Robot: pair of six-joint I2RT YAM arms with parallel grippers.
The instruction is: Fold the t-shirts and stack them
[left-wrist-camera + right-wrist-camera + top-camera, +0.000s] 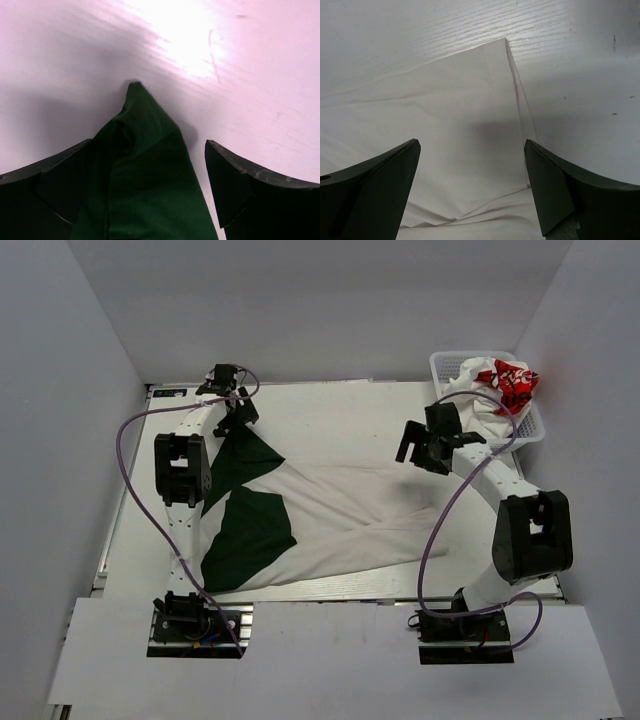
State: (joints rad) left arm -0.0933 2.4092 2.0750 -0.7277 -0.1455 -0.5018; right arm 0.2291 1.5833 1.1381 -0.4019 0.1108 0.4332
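Observation:
My left gripper pinches the pointed tip of the far green sleeve next, to fold the sleeve over toward the near side of the t-shirt.
An off-white t-shirt (340, 515) with dark green sleeves (245, 525) lies spread across the table. My left gripper (238, 418) stands open at the far left, straddling the pointed tip of a green sleeve (145, 165), which lies between the fingers (235, 180) ungripped. My right gripper (415, 452) hangs open over the shirt's far right corner; in the right wrist view the off-white cloth (460, 110) lies flat below the spread gripper (471, 142). A white t-shirt with red print (505, 380) is bunched in a basket.
A white plastic basket (445, 365) stands at the back right corner of the table (340, 420). Grey walls enclose the table on the left, back and right. Purple cables loop along both arms.

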